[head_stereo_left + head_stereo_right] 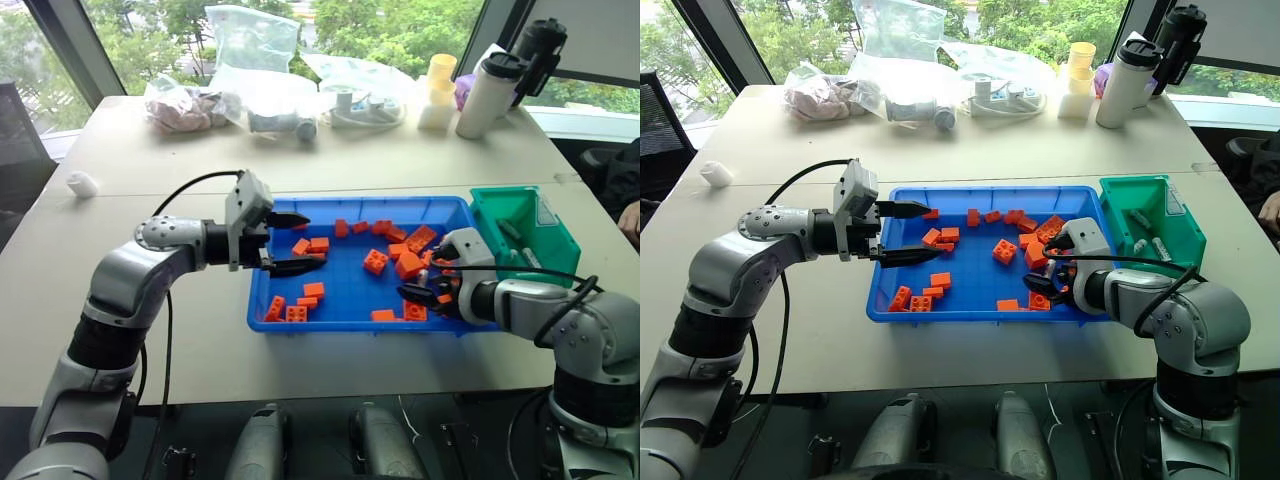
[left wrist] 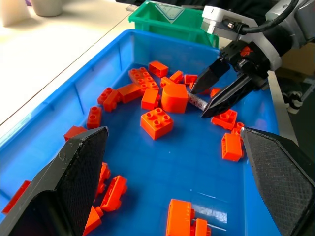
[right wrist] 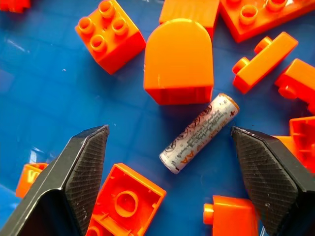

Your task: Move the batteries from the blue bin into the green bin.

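Observation:
The silvery battery is between my right gripper's fingers, low over the blue bin's bottom, so my fingers would hold it if they closed now. My right gripper needs to close on the battery now.
The blue bin (image 1: 350, 290) lies mid-table, strewn with orange bricks (image 1: 376, 261). One silvery battery (image 3: 199, 133) lies flat on its floor beside a rounded orange brick (image 3: 178, 59). My right gripper (image 3: 170, 130) hangs open just above that battery, a finger on either side, not touching it. The same gripper (image 1: 425, 290) shows at the bin's right end. My left gripper (image 1: 290, 242) is open and empty, held level over the bin's left part. The green bin (image 1: 525, 225) stands against the blue bin's right end, with a couple of grey batteries (image 1: 1143, 220) inside.
Plastic bags (image 1: 250, 60), a white bottle (image 1: 485, 95), a black bottle (image 1: 540, 45) and cups (image 1: 438, 90) line the table's far edge. A white crumpled scrap (image 1: 82, 183) lies at the left. A person's hand (image 1: 630, 222) shows at the right edge.

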